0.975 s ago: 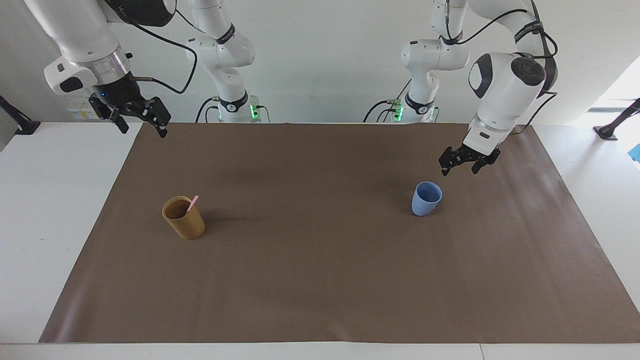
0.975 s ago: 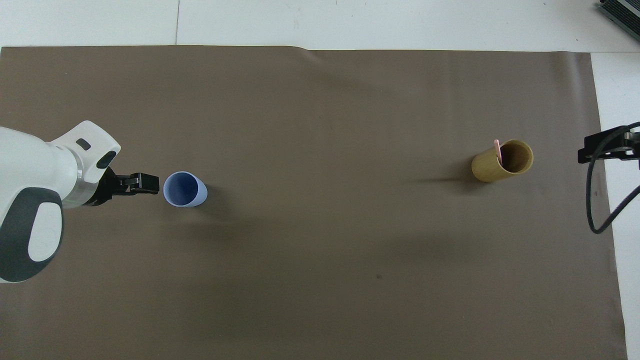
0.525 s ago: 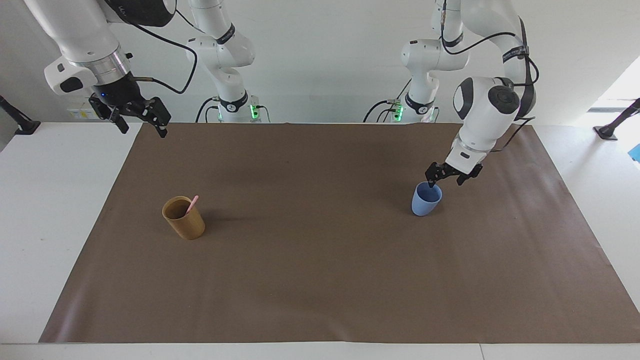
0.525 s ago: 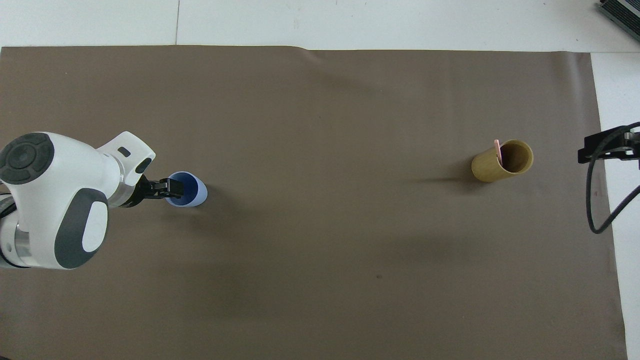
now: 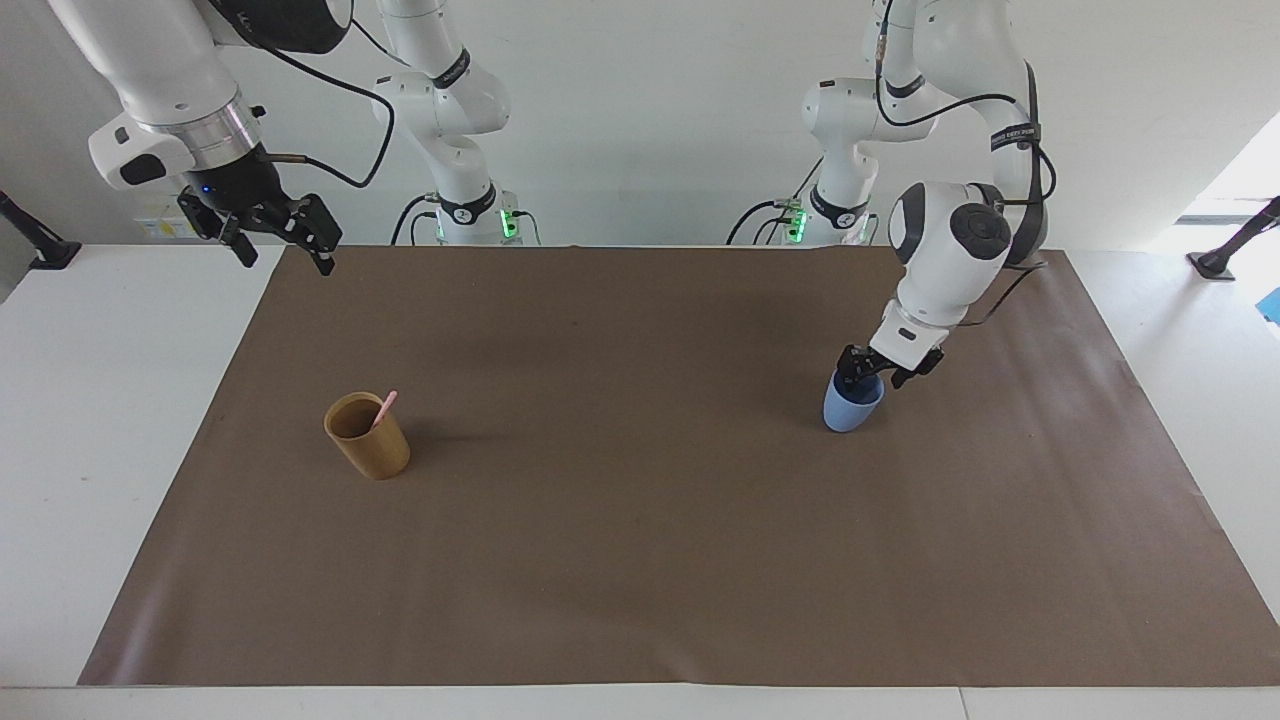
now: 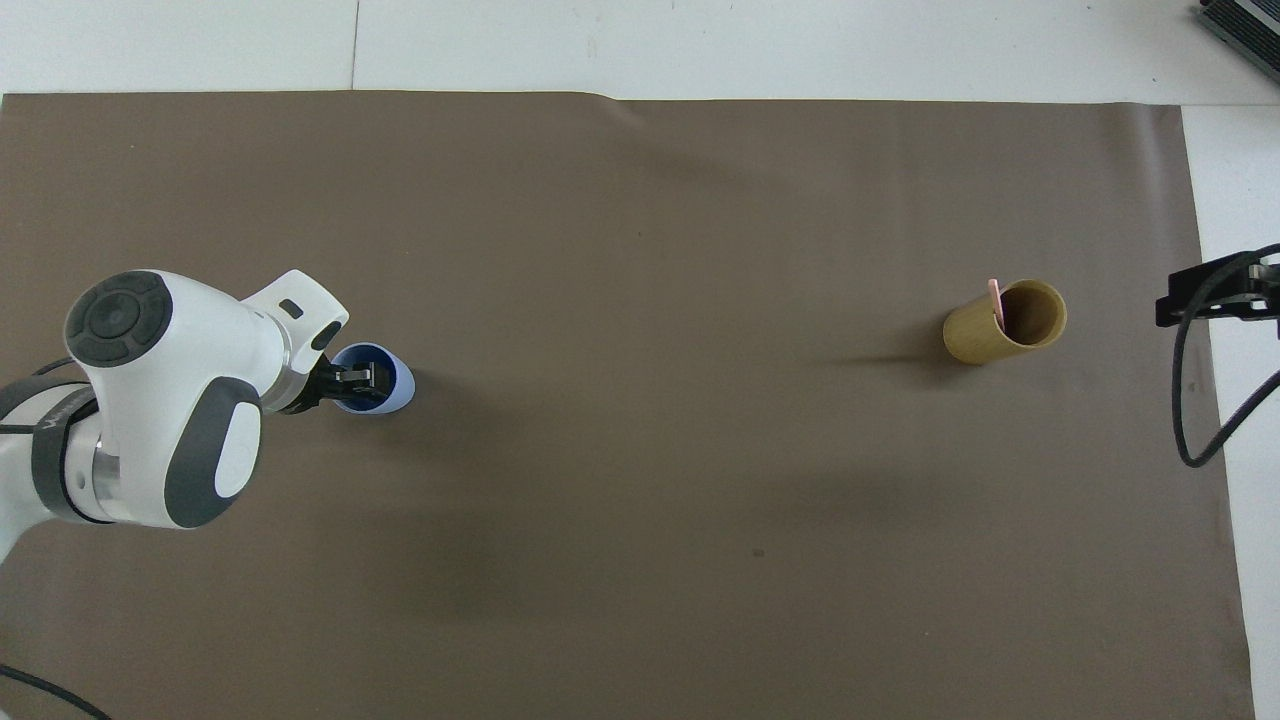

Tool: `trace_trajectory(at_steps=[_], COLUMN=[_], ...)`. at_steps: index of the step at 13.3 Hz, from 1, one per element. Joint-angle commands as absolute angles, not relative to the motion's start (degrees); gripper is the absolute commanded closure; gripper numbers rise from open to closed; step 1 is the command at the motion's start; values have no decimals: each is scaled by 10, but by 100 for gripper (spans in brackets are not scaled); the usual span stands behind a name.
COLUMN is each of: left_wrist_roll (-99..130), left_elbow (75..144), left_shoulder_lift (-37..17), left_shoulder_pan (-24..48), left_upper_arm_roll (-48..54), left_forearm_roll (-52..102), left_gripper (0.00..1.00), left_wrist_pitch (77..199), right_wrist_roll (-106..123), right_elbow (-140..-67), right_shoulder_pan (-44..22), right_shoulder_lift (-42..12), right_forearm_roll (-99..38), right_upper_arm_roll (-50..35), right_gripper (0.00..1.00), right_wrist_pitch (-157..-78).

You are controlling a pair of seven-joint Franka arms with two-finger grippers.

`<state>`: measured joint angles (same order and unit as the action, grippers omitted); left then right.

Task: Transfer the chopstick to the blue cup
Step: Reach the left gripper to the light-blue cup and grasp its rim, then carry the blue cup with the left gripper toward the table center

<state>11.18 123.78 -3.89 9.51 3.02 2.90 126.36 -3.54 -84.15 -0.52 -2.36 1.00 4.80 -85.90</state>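
Observation:
My left gripper grips the cup by its rim next, to bring the blue cup over for the chopstick.
The blue cup stands upright on the brown mat toward the left arm's end of the table; it also shows in the overhead view. My left gripper is down at the cup's rim, open, with one finger inside the cup and the other outside. It covers part of the cup's mouth in the overhead view. A pale-pink chopstick leans inside a brown cup toward the right arm's end. My right gripper waits open and empty, raised over the mat's side edge.
The brown mat covers most of the white table. The brown cup with the chopstick shows in the overhead view. The right gripper shows only at that view's edge, with a black cable.
My left gripper has moved from beside the blue cup down onto its rim, one finger now inside. The right arm, the cups and the chopstick have not moved.

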Motion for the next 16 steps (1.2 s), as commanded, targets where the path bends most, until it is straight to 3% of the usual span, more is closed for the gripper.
trace_trajectory(at_steps=[1, 5, 9, 12, 16], left_wrist_roll=[106, 67, 69, 83, 203], left_elbow=[1245, 1223, 1128, 1067, 1045], left_shoulder_lift=[-32, -43, -32, -30, -32], left_shoulder_pan=[106, 105, 111, 183, 286], left_upper_arm_roll=[22, 20, 24, 26, 28], left_forearm_roll=[34, 31, 24, -17, -12], left_gripper=[100, 100, 100, 100, 100], left_wrist_pitch=[1274, 1271, 1162, 1060, 1075], right_wrist_roll=[-25, -25, -25, -25, -25], right_elbow=[-848, -848, -848, -848, -848], right_shoulder_pan=[-4, -2, -4, -4, -4], right_shoulder_lift=[-18, -18, -18, -18, -18], right_forearm_roll=[18, 18, 18, 18, 17], right_upper_arm_roll=[46, 46, 46, 46, 46], right_gripper=[0, 0, 0, 0, 0], right_wrist_pitch=[-858, -858, -857, -857, -857])
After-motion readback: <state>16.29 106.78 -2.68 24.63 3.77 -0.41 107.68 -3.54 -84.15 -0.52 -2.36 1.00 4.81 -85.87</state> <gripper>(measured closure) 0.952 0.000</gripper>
